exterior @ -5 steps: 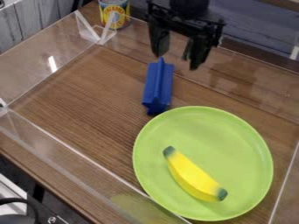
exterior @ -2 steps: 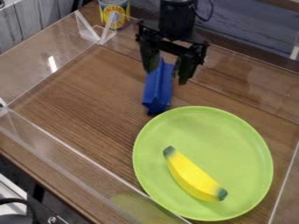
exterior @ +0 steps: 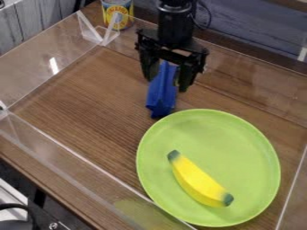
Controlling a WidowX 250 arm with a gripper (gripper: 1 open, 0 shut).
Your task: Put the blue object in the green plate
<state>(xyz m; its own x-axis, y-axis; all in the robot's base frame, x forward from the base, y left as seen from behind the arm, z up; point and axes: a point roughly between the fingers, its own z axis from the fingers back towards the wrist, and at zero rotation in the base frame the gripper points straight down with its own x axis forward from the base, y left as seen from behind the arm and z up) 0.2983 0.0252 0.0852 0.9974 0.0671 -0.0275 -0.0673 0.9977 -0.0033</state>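
I need to put the blue object in the green plate, so I should next grab it with my gripper by its upper end.
The blue object is a long dark-blue bar lying on the wooden table, its near end close to the rim of the green plate. My gripper points straight down over the bar's far end, open, with one finger on each side of the bar. Nothing is gripped. The fingers hide the bar's far tip. The wide lime-green plate sits at the lower right and carries a yellow banana-shaped piece.
Clear plastic walls fence the wooden table on the left and front. A yellow-labelled can stands at the back left, outside the wall.
My gripper has moved left and come down, from behind and right of the blue bar to straddling its far end. It stayed open. The bar and plate have not moved.
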